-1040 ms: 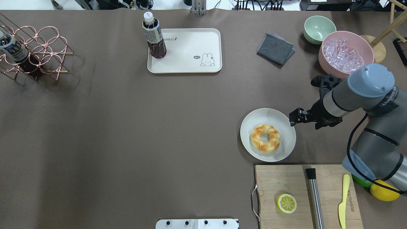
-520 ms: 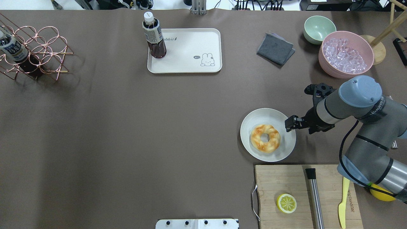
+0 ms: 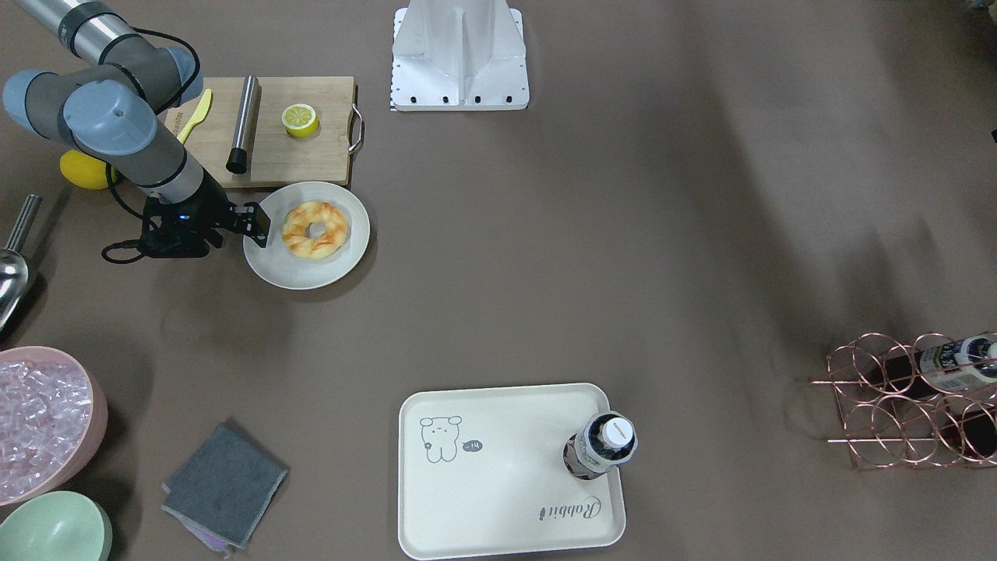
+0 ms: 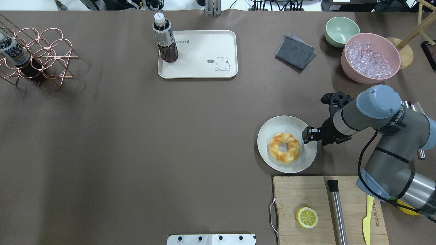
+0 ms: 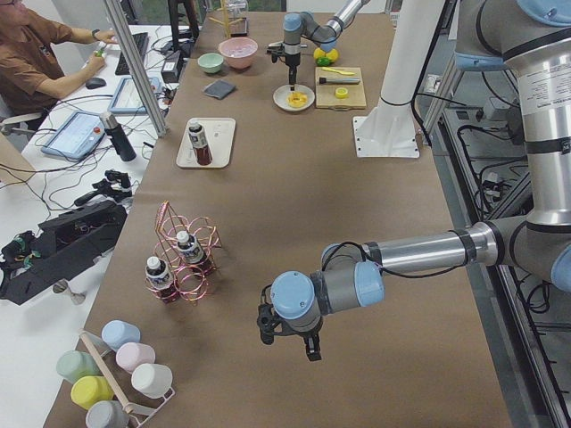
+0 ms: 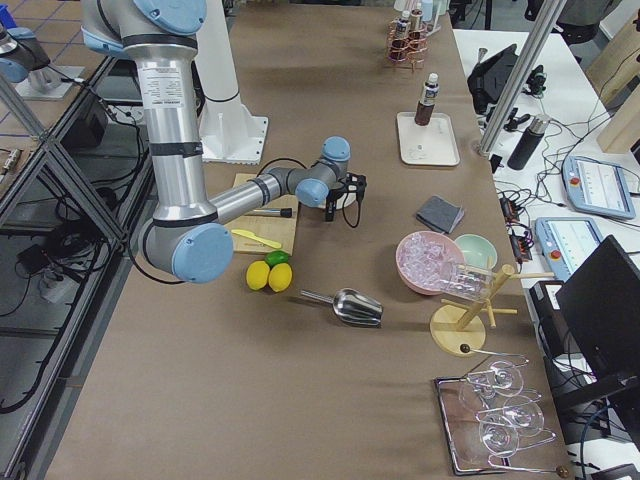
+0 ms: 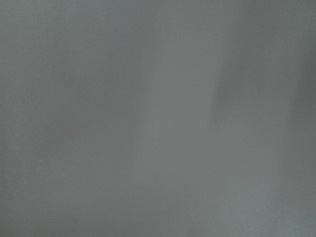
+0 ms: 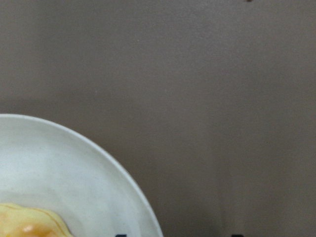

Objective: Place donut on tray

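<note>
My right gripper grabs the white plate by its rim next, to bring the donut over to the rabbit tray (image 3: 505,481).
The donut (image 4: 284,148) is a golden ring with orange-brown patches. It lies on a round off-white plate (image 4: 272,129) at the table's right. It also shows in the front view (image 3: 315,229), and its edge shows in the right wrist view (image 8: 29,222). My right gripper (image 4: 307,135) is open and empty over the plate's right rim, just right of the donut. The cream rabbit tray (image 4: 204,68) lies far back at the centre with a dark drink bottle (image 4: 165,39) standing on its left end. My left gripper (image 5: 294,343) shows only in the left side view, so I cannot tell its state.
A wooden cutting board (image 4: 299,194) with a lemon slice (image 4: 307,217), a steel cylinder (image 4: 337,211) and a yellow knife (image 4: 368,214) lies near the plate. A grey cloth (image 4: 295,51), a pink ice bowl (image 4: 370,58), a green bowl (image 4: 341,31) and a wire rack (image 4: 37,56) stand at the back.
My right gripper has moved left and slightly nearer, from beside the plate to over its right rim. The donut, plate and tray have not moved.
</note>
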Action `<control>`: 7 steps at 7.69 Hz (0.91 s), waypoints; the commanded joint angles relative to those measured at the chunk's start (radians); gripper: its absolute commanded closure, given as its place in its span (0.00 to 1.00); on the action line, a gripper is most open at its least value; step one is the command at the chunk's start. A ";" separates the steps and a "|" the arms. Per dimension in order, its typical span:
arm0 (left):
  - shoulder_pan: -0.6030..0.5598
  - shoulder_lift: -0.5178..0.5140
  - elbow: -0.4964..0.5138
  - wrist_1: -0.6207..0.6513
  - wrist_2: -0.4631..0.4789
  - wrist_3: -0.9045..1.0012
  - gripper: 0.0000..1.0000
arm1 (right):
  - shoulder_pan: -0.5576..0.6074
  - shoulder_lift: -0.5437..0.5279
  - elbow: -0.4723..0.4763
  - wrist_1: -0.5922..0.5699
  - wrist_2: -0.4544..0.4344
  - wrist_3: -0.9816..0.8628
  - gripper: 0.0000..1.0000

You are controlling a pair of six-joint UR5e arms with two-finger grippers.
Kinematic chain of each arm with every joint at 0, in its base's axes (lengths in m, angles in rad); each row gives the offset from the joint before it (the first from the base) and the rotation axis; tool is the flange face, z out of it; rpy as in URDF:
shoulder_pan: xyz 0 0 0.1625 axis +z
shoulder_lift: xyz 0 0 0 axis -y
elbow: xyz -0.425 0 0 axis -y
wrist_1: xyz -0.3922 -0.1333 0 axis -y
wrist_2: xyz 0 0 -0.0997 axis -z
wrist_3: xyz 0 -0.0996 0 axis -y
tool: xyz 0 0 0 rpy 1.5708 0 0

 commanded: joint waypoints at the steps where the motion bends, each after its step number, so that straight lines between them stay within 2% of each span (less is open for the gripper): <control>1: 0.000 0.001 0.002 0.000 0.000 0.000 0.02 | -0.004 0.013 0.002 0.000 0.002 0.018 1.00; 3: 0.000 0.005 0.000 0.000 0.000 0.000 0.02 | 0.005 0.011 0.005 0.000 0.013 0.017 1.00; 5: -0.001 0.005 0.000 0.000 0.000 0.000 0.02 | 0.064 0.014 0.028 0.002 0.047 0.018 1.00; 7: 0.000 0.008 -0.001 -0.002 0.000 0.000 0.02 | 0.123 0.068 0.025 0.000 0.087 0.075 1.00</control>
